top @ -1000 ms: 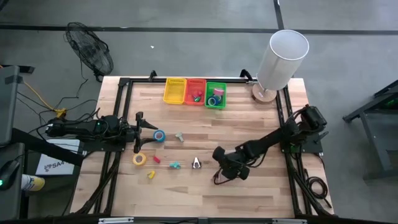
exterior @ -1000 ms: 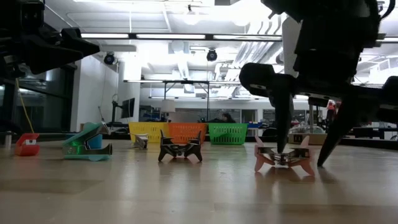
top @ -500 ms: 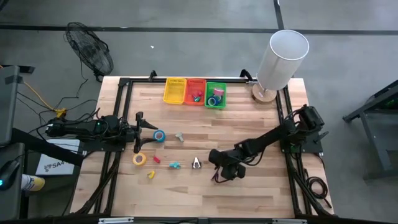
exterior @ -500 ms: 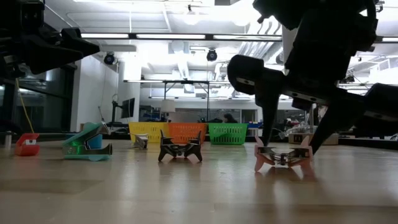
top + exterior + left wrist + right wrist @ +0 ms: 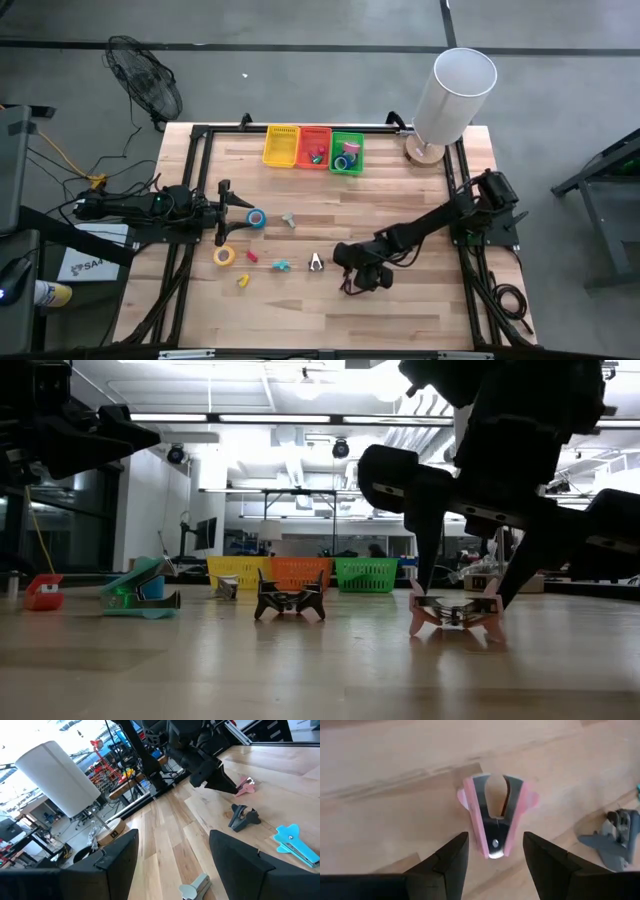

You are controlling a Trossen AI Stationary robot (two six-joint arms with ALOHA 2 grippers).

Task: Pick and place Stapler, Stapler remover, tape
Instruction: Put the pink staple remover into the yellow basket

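Note:
My right gripper's fingers, on both sides of the pink staple remover's hinge end (image 5: 496, 842), should close. Closing now would hold it.
A pink staple remover (image 5: 495, 820) lies flat on the wooden table (image 5: 420, 310), right of the middle, also seen in the low view (image 5: 455, 614). My right gripper (image 5: 495, 844) slants down over it, open. Its two fingers stand on either side of the remover's hinge end with bare wood showing between, touching nothing. My left gripper (image 5: 172, 865) waits open and level at the table's left side (image 5: 245, 205). A blue tape roll (image 5: 256, 218) lies just beside it and a yellow tape roll (image 5: 224, 256) nearer the front. A teal stapler (image 5: 281, 265) lies left of the middle.
A dark grey staple remover (image 5: 316, 262) lies just left of the right gripper. Small red (image 5: 252, 256) and yellow (image 5: 242, 281) pieces lie near the teal stapler. Yellow (image 5: 281, 146), orange (image 5: 314, 147) and green (image 5: 346, 152) baskets line the far edge. A white cylinder (image 5: 452, 95) stands far right.
My right gripper has rolled and tipped at the wrist, and its fingertips have swung a little toward the table's left, so that they now stand on either side of the pink staple remover. The remover has stayed where it was.

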